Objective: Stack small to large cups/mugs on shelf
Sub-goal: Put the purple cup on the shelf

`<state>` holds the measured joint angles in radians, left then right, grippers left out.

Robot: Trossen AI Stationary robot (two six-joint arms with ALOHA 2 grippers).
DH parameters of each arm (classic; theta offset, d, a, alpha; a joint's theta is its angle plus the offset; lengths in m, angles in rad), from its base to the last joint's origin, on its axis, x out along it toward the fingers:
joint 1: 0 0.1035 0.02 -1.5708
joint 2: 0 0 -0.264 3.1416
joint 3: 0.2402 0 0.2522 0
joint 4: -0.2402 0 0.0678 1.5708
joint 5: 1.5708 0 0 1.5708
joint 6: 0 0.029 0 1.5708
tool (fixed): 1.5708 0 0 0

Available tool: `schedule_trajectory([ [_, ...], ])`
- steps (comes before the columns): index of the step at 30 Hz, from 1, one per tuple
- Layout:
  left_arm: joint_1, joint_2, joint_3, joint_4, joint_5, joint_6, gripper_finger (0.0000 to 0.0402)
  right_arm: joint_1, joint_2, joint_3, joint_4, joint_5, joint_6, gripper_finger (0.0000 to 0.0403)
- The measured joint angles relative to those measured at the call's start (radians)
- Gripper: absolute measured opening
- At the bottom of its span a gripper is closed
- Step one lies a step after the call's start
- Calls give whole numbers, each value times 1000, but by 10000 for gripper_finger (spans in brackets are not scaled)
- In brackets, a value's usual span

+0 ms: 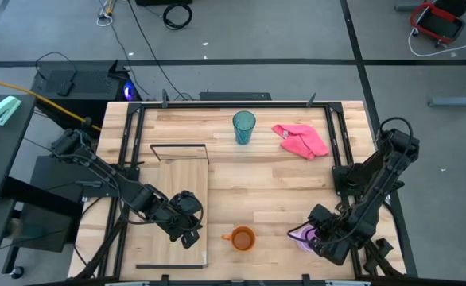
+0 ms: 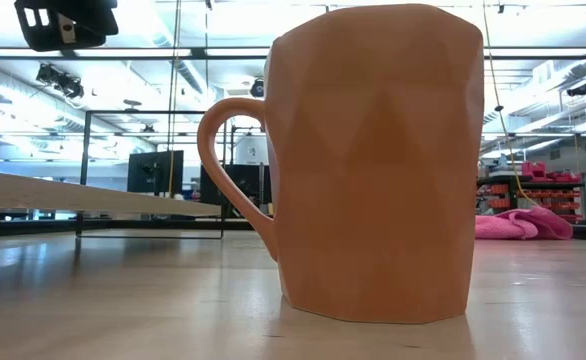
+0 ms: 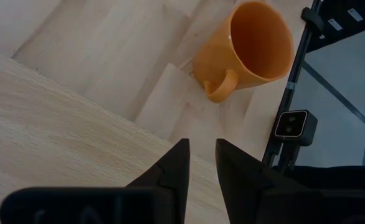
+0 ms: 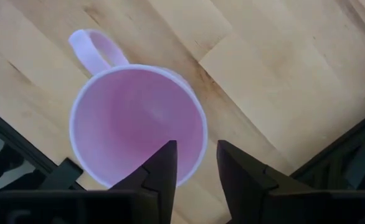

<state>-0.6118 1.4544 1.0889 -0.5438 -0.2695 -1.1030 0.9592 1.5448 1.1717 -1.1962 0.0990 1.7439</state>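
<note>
My right gripper will next grab the lilac mug by its rim (image 4: 198, 152) to hand it over for stacking on the shelf.
The lilac mug (image 4: 136, 124) stands upright near the table's front right (image 1: 304, 237). My right gripper (image 4: 198, 158) points down over it, open, with one finger above the inside and one outside the rim. The orange mug (image 1: 241, 238) stands upright at front centre, its handle toward the shelf (image 1: 177, 210). It fills the low view (image 2: 373, 160). My left gripper (image 3: 200, 162) hangs open over the shelf's near right edge, empty and slanting toward the orange mug (image 3: 251, 46). The teal tumbler (image 1: 244, 127) stands at the far centre.
A pink cloth (image 1: 300, 141) lies at the far right. A black wire frame (image 1: 179, 151) stands at the shelf's far end. Black rails (image 1: 130, 151) run along both table sides. A small camera (image 3: 291, 124) sits at the near edge. Bare wood lies in the table's middle.
</note>
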Motion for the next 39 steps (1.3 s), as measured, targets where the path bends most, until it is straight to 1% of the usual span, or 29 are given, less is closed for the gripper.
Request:
schedule_trajectory([
  [6,0,0,0,0,0,0,80,0,0,-26,11,-4,1,119],
  [14,0,-1,0,0,0,-3,86,0,0,-117,156,-16,15,119],
  [20,0,-1,0,0,0,-3,81,0,0,-149,168,-34,41,114],
  [24,0,-1,0,0,0,-3,78,-1,0,-149,180,-34,41,91],
  [31,0,-1,0,0,0,-3,82,-1,0,-149,180,-35,45,14],
  [39,0,-1,0,0,0,-4,74,-23,0,-129,167,-30,21,7],
])
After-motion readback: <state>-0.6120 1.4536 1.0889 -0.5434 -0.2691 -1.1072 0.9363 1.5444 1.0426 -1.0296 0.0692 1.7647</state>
